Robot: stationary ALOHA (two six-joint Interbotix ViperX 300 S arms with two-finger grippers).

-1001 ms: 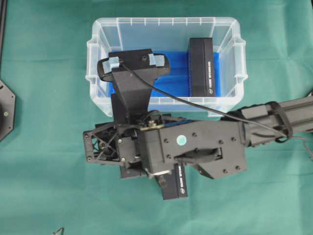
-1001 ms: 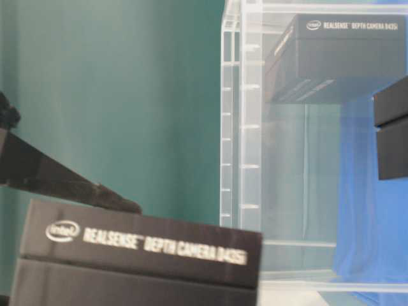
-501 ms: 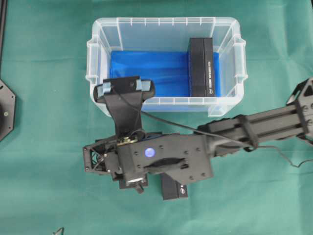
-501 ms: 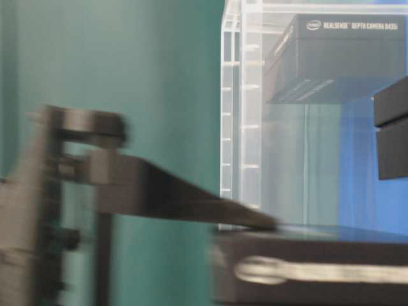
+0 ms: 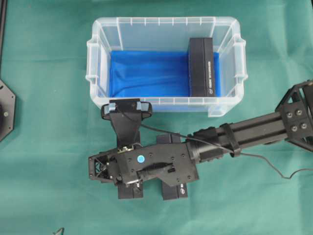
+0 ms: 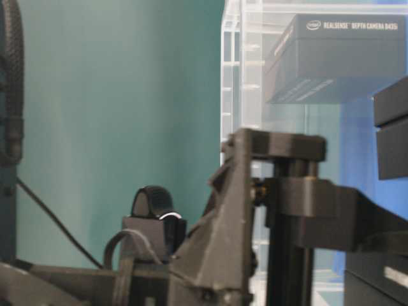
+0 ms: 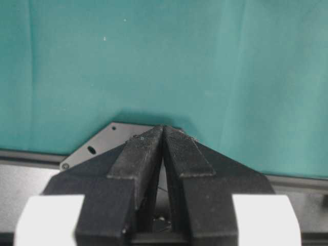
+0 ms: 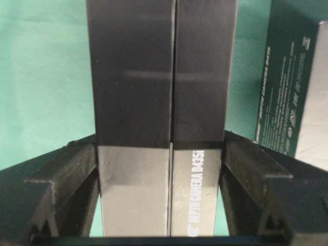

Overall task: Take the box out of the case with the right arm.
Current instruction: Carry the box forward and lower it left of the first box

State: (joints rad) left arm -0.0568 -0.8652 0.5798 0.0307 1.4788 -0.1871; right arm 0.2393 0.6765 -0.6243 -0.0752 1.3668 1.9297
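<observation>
I need to open my right gripper now. The held box [image 5: 130, 192] [image 8: 159, 102] is low on the green cloth and level with its neighbour, so the held box would stand.
The clear case [image 5: 95, 63] with its blue lining stands at the back of the green cloth. One black box [image 5: 201, 68] stands on edge inside it at the right. My right gripper [image 8: 161, 151] is outside the case, in front of its near wall, shut on a second black box [image 8: 154, 92] by its two long sides. The overhead view shows only the end of that box [image 5: 131, 192], poking out under the right arm's wrist [image 5: 156, 164]. A third black box [image 5: 174, 191] lies just to its right. My left gripper [image 7: 163, 129] is shut on nothing.
A black octagonal base plate [image 5: 5, 110] sits at the left edge of the cloth. The right arm's forearm [image 5: 254, 134] crosses the right half of the table. Its cable [image 5: 274, 169] trails over the cloth.
The right arm has pulled back from the case's near wall and sunk lower. It has brought the held box down beside the box lying on the cloth. The left gripper has not moved.
</observation>
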